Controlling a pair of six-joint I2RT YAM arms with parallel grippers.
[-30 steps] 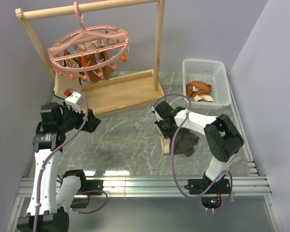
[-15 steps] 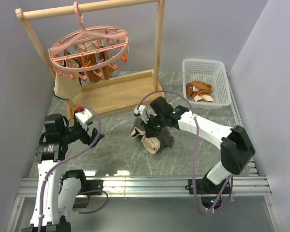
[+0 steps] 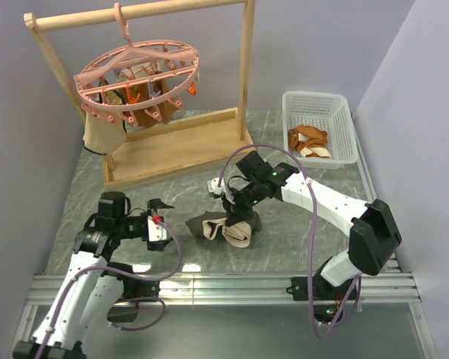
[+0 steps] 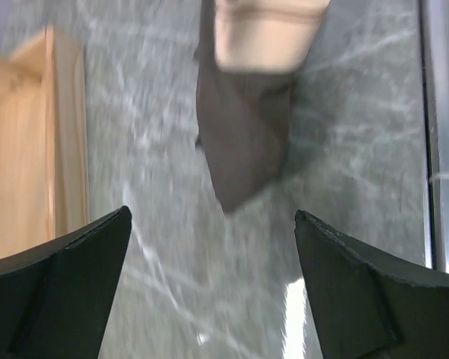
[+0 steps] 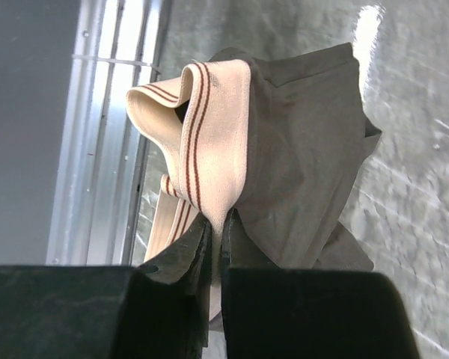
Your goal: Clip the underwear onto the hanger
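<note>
I should next use my left gripper to pick up the underwear by its pale striped waistband (image 3: 211, 228) and spread the waistband straight for clipping to the hanger (image 3: 137, 78).
The underwear (image 3: 226, 226), dark brown-grey with a pale beige striped waistband (image 5: 209, 142), lies bunched on the marble table in front of the arms. My right gripper (image 3: 238, 212) is shut on its waistband; in the right wrist view (image 5: 218, 224) the band is pinched between the jaws. My left gripper (image 3: 162, 217) is open and empty just left of the underwear, whose dark corner (image 4: 243, 142) shows ahead of its fingers (image 4: 75, 262). The pink round hanger (image 3: 137, 78) hangs from the wooden rack's bar at the back left, with tan and orange pieces clipped under it.
The wooden rack (image 3: 176, 146) stands on its base board at the back left. A white basket (image 3: 319, 129) with orange-and-cream garments (image 3: 308, 140) sits at the back right. The metal rail (image 3: 224, 288) runs along the near table edge.
My right gripper has dragged the underwear left and toward the near side. My left arm has swung down and right, so its open gripper now points at the underwear.
</note>
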